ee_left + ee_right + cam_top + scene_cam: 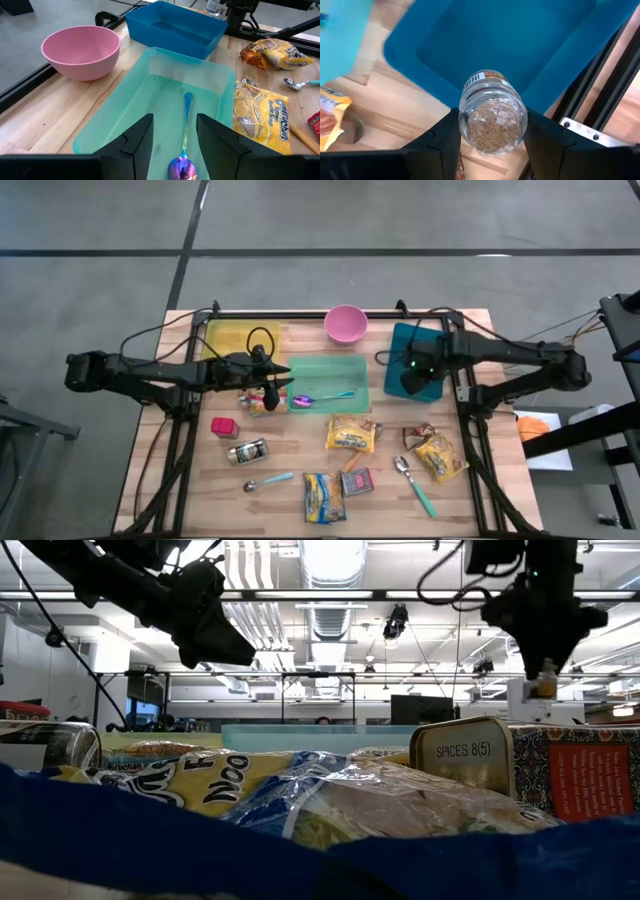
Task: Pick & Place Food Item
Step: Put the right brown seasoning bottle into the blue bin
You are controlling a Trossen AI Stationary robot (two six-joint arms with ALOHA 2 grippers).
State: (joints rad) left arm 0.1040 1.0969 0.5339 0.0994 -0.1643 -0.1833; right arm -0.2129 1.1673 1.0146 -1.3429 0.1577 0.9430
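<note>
My right gripper needs to stay closed on the spice jar (pixel 492 112) until the jar is near the bottom of the blue bin. The jar is still high above the bin's bottom.
My right gripper (pixel 413 372) hangs over the blue bin (pixel 415 360) at the table's far right, shut on a clear spice jar (pixel 492 112) filled with brown grains. The low view shows the jar (pixel 545 687) sticking out below the dark fingers, high above the table. My left gripper (pixel 272 387) stands open at the left end of the teal bin (pixel 327 382), slanting down, with nothing between its fingers. An iridescent spoon (pixel 185 130) lies in that bin. My right gripper pinches the jar's round wall (pixel 462 117) between its two fingers (pixel 445 140), one on each side. The fingers point down from above. The jar hangs lifted clear, about in line with the fingers, over the blue bin's edge (pixel 435 85).
A pink bowl (pixel 346 323) and a yellow bin (pixel 240 338) stand at the far edge. Noodle packets (pixel 352 433), a snack bag (pixel 438 452), a spice tin (pixel 357 481), a red cube (pixel 224 427), a can (pixel 248 452) and two spoons (pixel 415 485) lie on the near half.
</note>
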